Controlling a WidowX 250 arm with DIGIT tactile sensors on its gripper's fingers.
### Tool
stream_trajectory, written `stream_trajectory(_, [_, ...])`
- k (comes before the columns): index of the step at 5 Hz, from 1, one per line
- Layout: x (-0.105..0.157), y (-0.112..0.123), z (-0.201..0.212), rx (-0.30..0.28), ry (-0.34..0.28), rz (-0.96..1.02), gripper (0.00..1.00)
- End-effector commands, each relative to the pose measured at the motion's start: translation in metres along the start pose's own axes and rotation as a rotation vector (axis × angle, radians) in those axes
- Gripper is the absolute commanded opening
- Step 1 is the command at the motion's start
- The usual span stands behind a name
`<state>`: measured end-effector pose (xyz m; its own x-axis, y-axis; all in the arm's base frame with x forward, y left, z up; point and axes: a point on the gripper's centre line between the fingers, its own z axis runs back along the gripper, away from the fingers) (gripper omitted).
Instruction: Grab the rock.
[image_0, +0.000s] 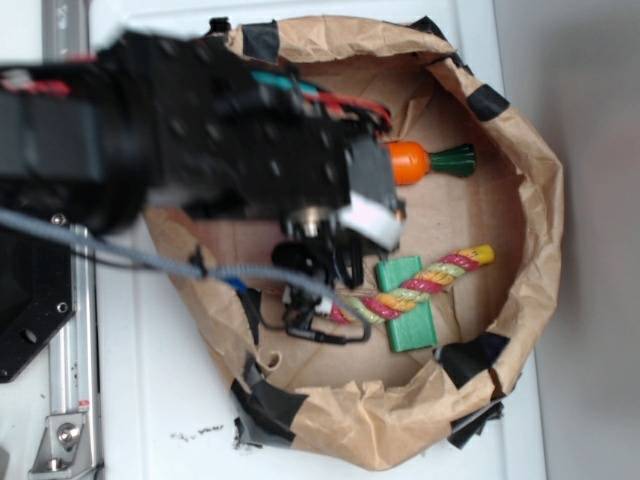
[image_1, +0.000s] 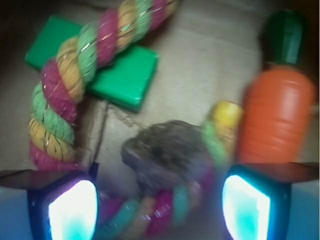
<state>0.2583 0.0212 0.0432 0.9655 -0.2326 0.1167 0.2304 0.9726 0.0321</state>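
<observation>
My fingers stop short of the rock (image_1: 165, 155), above the multicoloured rope in the wrist view, so it is too early to close. My gripper should move about 4 cm outward and about 2 cm down toward it first.
In the wrist view the rock (image_1: 165, 155), a dark brown lumpy stone, lies on the brown paper floor just ahead of my gripper (image_1: 160, 206). It sits roughly centred between the two glowing pads (image_1: 72, 210), which stand wide apart, so the gripper is open and holds nothing. A multicoloured rope (image_1: 60, 95) curls around the rock and passes between the fingers. In the exterior view the black arm and gripper (image_0: 315, 300) hang over the left half of the paper basin and hide the rock.
An orange carrot (image_1: 275, 115) (image_0: 425, 162) with a green top lies right of the rock. A green block (image_1: 120, 75) (image_0: 410, 320) sits under the rope (image_0: 420, 285). The crumpled brown paper wall (image_0: 535, 200) rings everything, and a grey cable (image_0: 150, 260) trails off the arm.
</observation>
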Motion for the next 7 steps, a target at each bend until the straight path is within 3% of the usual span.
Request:
stream_trajectory(1, [0.027,0.018,-0.008,0.032,0.001,0.02,1.0])
stream_trajectory(2, [0.032,0.025,-0.019,0.077,0.038,0.023,0.95])
stream_trajectory(3, [0.032,0.026,-0.024,0.077,0.057,0.029,0.0])
stream_trajectory(5, [0.027,0.021,-0.014,0.103,0.052,0.037,0.0])
stream_trajectory(6, [0.024,0.023,0.012,0.05,0.04,0.151,0.0])
stream_trajectory(7, [0.022,0.033,0.062,-0.049,-0.007,0.399,0.0])
